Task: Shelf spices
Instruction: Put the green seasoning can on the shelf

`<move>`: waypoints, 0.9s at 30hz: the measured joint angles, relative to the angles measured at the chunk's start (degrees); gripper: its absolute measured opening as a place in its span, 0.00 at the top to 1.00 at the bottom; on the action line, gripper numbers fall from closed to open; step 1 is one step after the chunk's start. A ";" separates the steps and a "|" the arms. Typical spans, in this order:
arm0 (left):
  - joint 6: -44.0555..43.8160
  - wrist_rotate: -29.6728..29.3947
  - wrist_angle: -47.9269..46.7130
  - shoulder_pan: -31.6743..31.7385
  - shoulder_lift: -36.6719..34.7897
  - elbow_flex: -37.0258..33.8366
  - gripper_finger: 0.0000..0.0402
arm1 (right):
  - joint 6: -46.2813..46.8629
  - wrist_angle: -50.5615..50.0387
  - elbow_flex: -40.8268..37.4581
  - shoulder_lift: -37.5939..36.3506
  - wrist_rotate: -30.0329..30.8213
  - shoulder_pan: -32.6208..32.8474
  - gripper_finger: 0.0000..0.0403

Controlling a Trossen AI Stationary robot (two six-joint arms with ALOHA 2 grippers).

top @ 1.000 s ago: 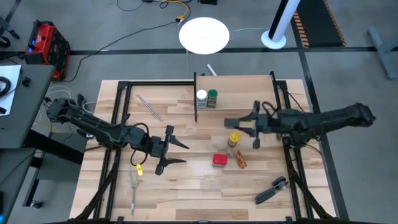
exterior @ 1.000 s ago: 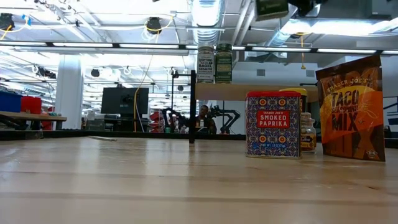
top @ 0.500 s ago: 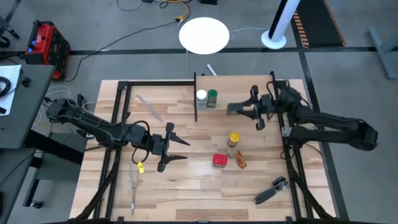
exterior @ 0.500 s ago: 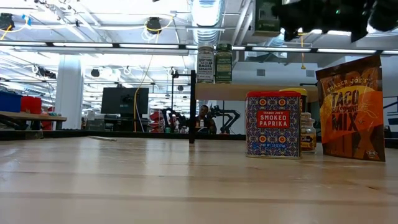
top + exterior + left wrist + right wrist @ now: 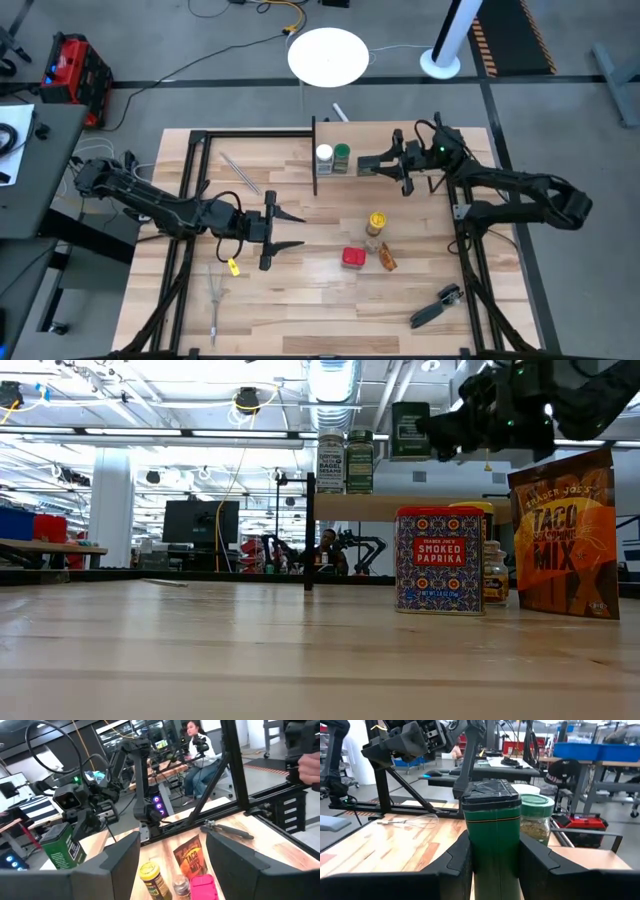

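The dark green tin hangs above the shelf board, higher than the green-capped jar, so it goes lower next, before my right gripper releases it.
My right gripper is shut on a dark green square tin and holds it over the shelf, just right of the green-capped jar and white-capped jar standing on the pale board. On the table in front of the shelf are a yellow-capped jar, a red paprika tin and an orange taco-mix packet. Over the table's left half my left gripper stands open with nothing between its fingers, pointing toward the right. My right gripper pinches the dark green tin by two opposite upright sides between its two fingers. The fingers lie level and come from the table's right side. The tin is upright, its black cap up, lifted clear above the shelf board.
A black-handled tool lies at the near right. A wire whisk lies at the near left and a thin metal utensil at the far left. Black frame posts stand at the shelf's ends.
My right gripper has carried the dark green tin from above the yellow-capped jar toward the table's far edge and a little left and down, ending beside the green-capped jar. The tin has stayed upright. My left gripper has turned slightly in place.
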 joint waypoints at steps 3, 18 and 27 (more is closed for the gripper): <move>-0.21 -0.12 -0.02 0.00 0.00 0.00 0.45 | 0.40 4.08 0.00 2.75 -2.00 -1.28 0.71; -0.94 -1.03 0.00 3.77 0.00 0.00 0.45 | 1.40 11.15 0.02 13.73 -5.51 -4.57 0.71; -1.73 -0.98 -0.06 6.63 0.00 0.00 0.45 | 4.37 15.18 0.04 17.42 -4.49 -4.57 0.71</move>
